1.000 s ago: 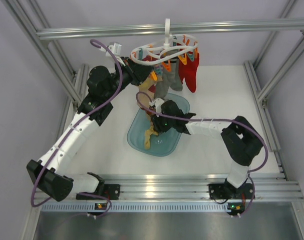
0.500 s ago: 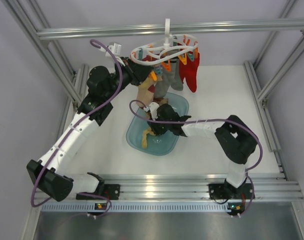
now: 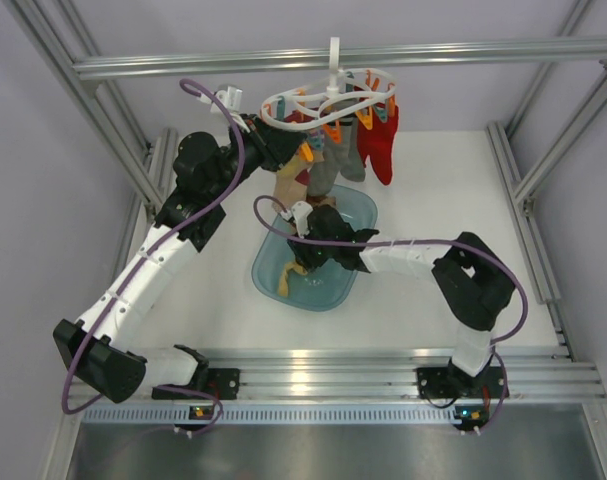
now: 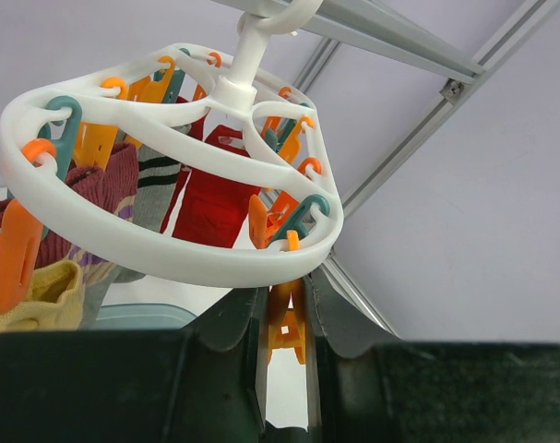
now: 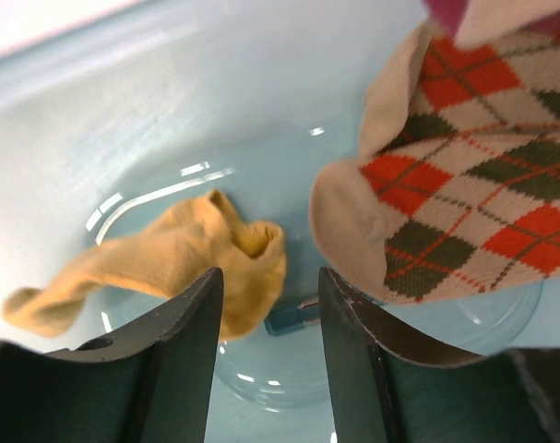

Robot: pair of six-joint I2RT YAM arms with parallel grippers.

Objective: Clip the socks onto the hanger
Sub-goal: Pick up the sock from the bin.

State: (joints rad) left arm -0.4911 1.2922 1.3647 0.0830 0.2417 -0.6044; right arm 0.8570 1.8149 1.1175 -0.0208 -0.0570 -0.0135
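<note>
The orange clip needs the cuff's rim free, so my right gripper should next grab the mustard sock just below its open cuff point(image 3: 297, 268) point(image 5: 246, 278).
The white round hanger point(image 3: 328, 100) hangs by its hook from the top bar. A red sock point(image 3: 380, 148) and a striped sock point(image 3: 330, 168) point(image 3: 288, 185) hang from its clips, and an argyle sock lies in the tray. My left gripper point(image 3: 293, 152) is at the ring's left side, shut on a dangling orange clip point(image 4: 289, 325) under the ring point(image 4: 169, 254). My right gripper point(image 3: 305, 252) is open and low inside the blue tray point(image 3: 338, 290). A mustard sock point(image 5: 169, 260) lies on the tray floor just left of its jaws point(image 5: 270, 305). An argyle sock lies in the tray at the right.
Aluminium frame bars run across the top point(image 3: 483, 52) and down both sides. A small blue block point(image 5: 293, 317) lies on the tray floor between the right fingers. White tabletop surrounds the tray.
My right gripper has moved left and lower into the tray, toward the mustard sock. The left arm and hanger have not moved.
</note>
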